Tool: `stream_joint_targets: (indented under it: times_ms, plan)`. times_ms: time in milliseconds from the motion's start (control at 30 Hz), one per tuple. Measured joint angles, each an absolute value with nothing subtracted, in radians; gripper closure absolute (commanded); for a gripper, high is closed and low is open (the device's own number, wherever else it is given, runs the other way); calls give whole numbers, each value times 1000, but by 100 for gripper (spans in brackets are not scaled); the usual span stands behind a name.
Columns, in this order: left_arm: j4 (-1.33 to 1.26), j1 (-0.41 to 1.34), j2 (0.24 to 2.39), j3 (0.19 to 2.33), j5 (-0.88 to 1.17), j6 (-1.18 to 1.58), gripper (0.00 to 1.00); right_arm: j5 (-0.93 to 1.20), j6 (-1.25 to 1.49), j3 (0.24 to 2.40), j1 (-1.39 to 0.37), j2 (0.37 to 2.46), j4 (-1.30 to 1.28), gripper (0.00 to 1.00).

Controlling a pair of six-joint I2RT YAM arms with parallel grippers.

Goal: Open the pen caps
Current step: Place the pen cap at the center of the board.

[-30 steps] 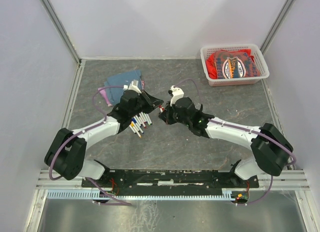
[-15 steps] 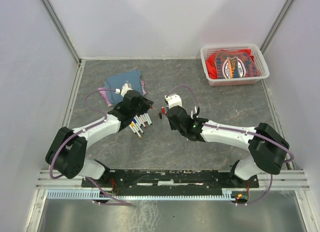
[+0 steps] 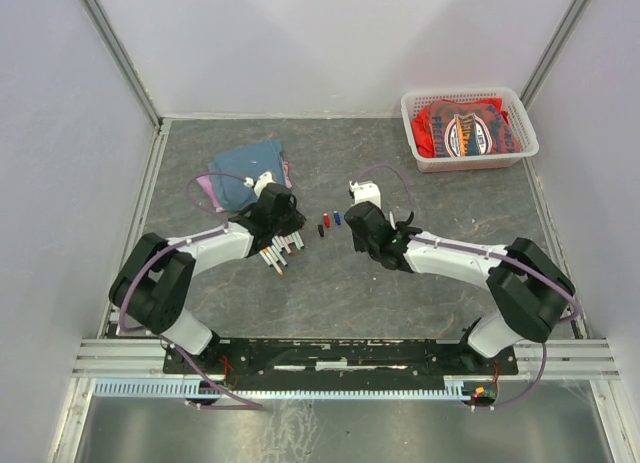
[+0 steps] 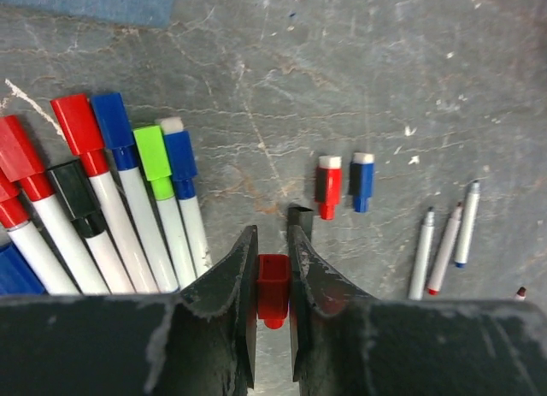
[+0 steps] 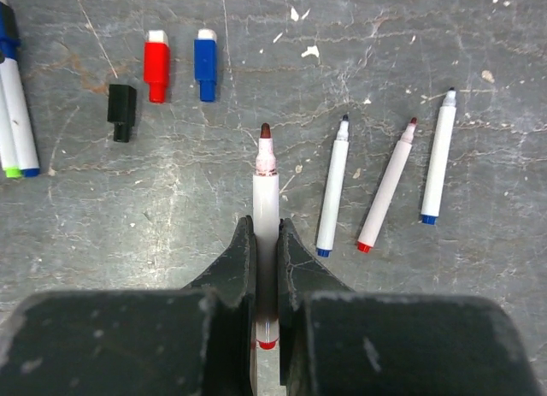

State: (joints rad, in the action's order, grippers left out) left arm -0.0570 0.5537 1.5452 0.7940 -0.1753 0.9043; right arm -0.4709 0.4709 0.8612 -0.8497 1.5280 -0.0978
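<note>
The uncapped white pen is hanging well above the table, short of the nearest loose pen, and it would drop if I opened my right gripper now, so I need to keep holding it. I should lower the pen about 5 cm and move it about 3 cm outward first, then let go.
My left gripper (image 4: 273, 242) (image 3: 289, 223) is shut on a red pen cap (image 4: 273, 286), held a little above the table beside a row of capped pens (image 4: 128, 199). My right gripper (image 5: 267, 229) (image 3: 360, 229) is shut on an uncapped white pen (image 5: 266, 186) whose reddish tip points away from me. Three loose caps lie between the arms: red (image 5: 155, 64), blue (image 5: 205, 64) and black (image 5: 121, 111). Three more uncapped pens (image 5: 389, 186) lie to the right of the held one.
A folded blue cloth (image 3: 245, 168) lies behind the left gripper. A white basket (image 3: 414, 133) with a red cloth stands at the back right. The enclosure walls run close along both table sides.
The two grippers, close together at the centre a second ago, have drawn apart, the left with the red cap, the right with the pen, both a little above the table.
</note>
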Motion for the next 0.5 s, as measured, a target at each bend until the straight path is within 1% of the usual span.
stream_joint_targets:
  times_ms: [267,500]
  plan:
    - [-43,576,1627,810,-181,836,97,-463,485,900,-837,1622,-124,99]
    - [-33,580,1644,825,-183,808,91,-451,500,945,-807,1707,-133,99]
